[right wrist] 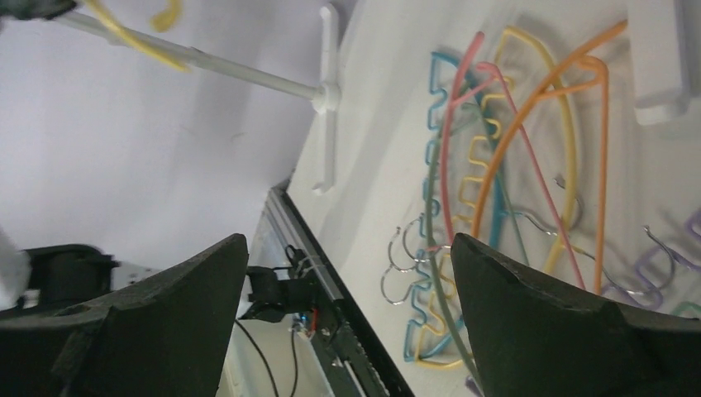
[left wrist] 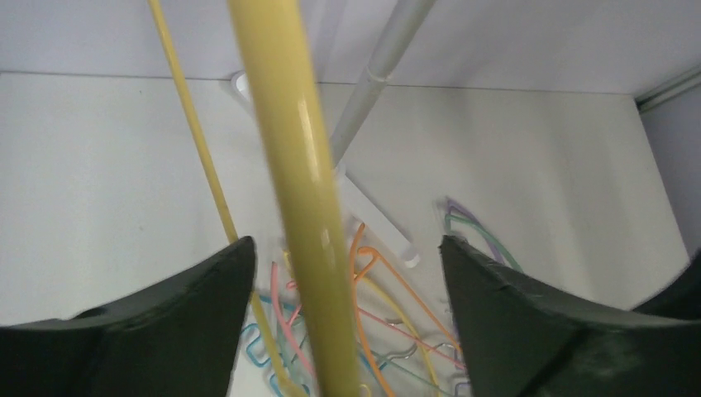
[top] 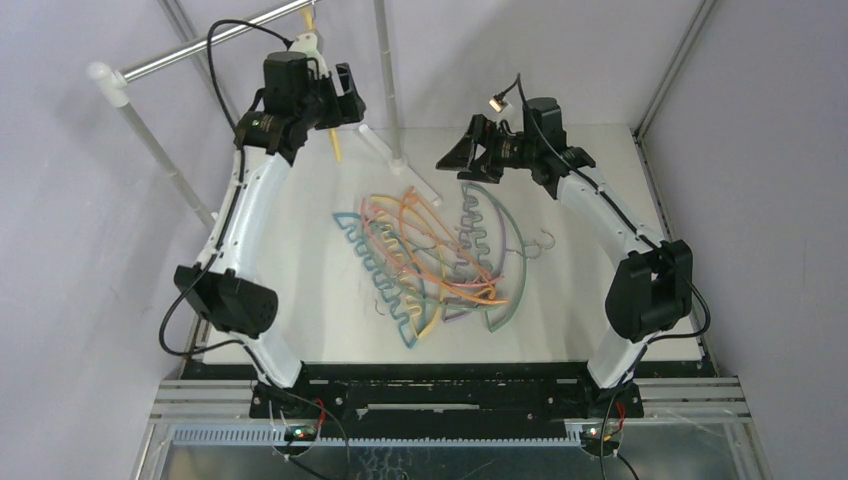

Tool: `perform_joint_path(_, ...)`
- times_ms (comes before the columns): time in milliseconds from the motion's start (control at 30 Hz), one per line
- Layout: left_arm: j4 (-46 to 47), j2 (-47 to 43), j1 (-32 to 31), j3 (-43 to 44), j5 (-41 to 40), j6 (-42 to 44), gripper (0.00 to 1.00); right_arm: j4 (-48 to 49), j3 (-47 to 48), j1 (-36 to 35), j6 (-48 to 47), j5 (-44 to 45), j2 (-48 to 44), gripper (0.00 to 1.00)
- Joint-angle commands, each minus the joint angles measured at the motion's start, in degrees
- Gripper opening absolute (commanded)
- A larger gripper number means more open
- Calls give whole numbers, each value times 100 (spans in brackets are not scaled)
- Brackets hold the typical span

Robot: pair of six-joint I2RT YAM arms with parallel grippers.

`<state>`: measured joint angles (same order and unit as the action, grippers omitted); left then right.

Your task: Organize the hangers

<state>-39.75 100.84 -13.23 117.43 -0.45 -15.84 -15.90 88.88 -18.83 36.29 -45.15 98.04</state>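
My right gripper grabs the orange hanger's thick bar (top: 412, 255) (right wrist: 479, 218) beside its hook next, leaving the hook and far arm free to hand over.
A tangled pile of hangers (top: 430, 260) in orange, yellow, pink, green, purple and blue lies in the middle of the table. One yellow hanger (top: 336, 145) is up at the silver rail (top: 200, 45), far left. My left gripper (top: 338, 100) is raised beside it. In the left wrist view the yellow hanger (left wrist: 289, 165) passes between the wide-open jaws of the left gripper (left wrist: 345, 244), touching neither. My right gripper (top: 460, 155) is open and empty, above the table behind the pile. The right wrist view shows the right gripper (right wrist: 347, 240) and the orange hanger (right wrist: 529, 116).
The rail rests on white posts (top: 150, 140) at the far left and back. A white stand foot (top: 405, 165) lies on the table just behind the pile. The table's front edge with a black bar (top: 450, 375) runs in front of the arm bases.
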Motion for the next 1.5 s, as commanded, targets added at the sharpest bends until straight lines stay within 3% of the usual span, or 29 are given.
perform_joint_path(0, 542, -989, 4, -495, 286, 205, 94, -651, 145, -288, -843, 515, -223, 100)
perform_joint_path(33, 622, -1216, 5, -680, 318, 199, 99, -826, 160, -367, -990, 608, -211, 100)
perform_joint_path(367, 1082, -2726, 127, -2311, 327, 210, 99, -2673, 214, -1963, -3137, 2595, 93, 99)
perform_joint_path(900, 829, -3846, 505, -2878, 246, 113, 99, -2154, -428, -2337, -3245, 2802, 1110, 75)
perform_joint_path(1467, 644, -4459, 537, -3478, 96, 89, 100, -2138, 654, -2337, -3116, 2646, 2232, 58)
